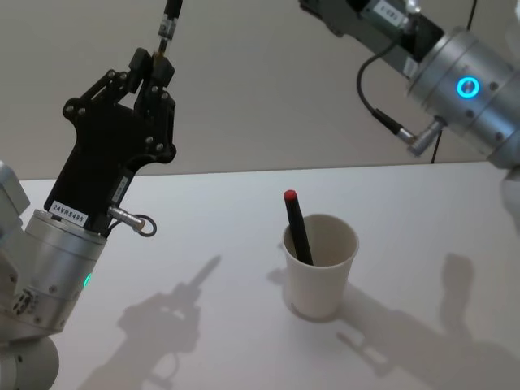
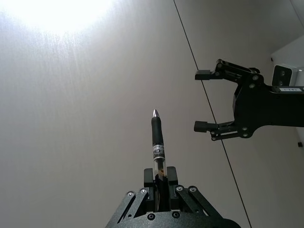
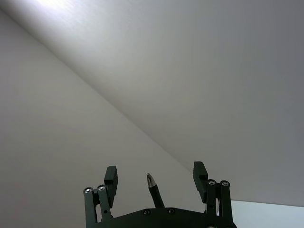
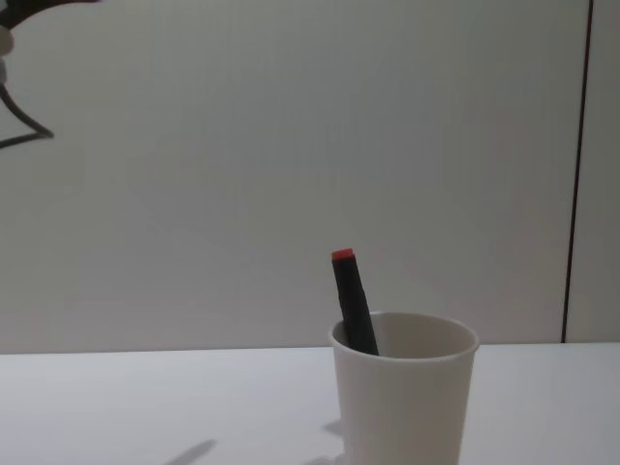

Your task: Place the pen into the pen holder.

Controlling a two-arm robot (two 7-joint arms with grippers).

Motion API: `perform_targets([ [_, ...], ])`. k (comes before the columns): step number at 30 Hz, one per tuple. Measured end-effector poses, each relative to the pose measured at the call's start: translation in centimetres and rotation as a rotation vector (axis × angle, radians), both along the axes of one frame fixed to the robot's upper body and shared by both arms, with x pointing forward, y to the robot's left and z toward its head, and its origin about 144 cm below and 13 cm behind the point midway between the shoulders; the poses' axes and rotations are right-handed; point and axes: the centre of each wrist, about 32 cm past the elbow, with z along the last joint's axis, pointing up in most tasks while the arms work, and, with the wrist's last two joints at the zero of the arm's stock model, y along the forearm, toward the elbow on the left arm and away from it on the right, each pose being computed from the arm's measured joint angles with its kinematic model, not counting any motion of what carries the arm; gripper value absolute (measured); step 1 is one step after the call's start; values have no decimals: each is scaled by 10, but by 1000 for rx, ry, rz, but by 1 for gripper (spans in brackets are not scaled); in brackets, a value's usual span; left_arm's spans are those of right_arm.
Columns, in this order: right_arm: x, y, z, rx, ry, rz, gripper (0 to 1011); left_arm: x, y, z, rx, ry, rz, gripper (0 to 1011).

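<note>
My left fingers hold the rest, so my right gripper should grab its exposed tip end (image 1: pixel 171 16) next.
The pen holder, a white paper cup (image 1: pixel 321 272) (image 4: pixel 405 402), stands upright on the table. A black pen with a red end (image 1: pixel 297 230) (image 4: pixel 354 305) leans inside it. My left gripper (image 1: pixel 156 67) (image 2: pixel 161 176) is raised high at the left, well away from the cup, shut on a second black pen (image 1: pixel 168 23) (image 2: pixel 157 140) that points upward with its silver tip free. My right gripper (image 3: pixel 155 175) (image 2: pixel 201 99) is also raised, open and holding nothing. That pen's tip (image 3: pixel 151 182) shows beyond its fingers.
The white table (image 1: pixel 219 236) lies bare around the cup, with arm shadows on it. A plain wall stands behind, with a thin dark vertical line (image 4: pixel 577 174) at the right. The right arm's silver wrist (image 1: pixel 467 85) hangs at the upper right.
</note>
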Motion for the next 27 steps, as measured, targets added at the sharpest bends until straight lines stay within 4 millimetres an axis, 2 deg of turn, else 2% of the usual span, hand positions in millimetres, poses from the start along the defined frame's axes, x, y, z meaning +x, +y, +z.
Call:
perform_targets([
  [27,4,31,-4,-43,59,60,1001,-5,4,2,17,23,-1,161],
])
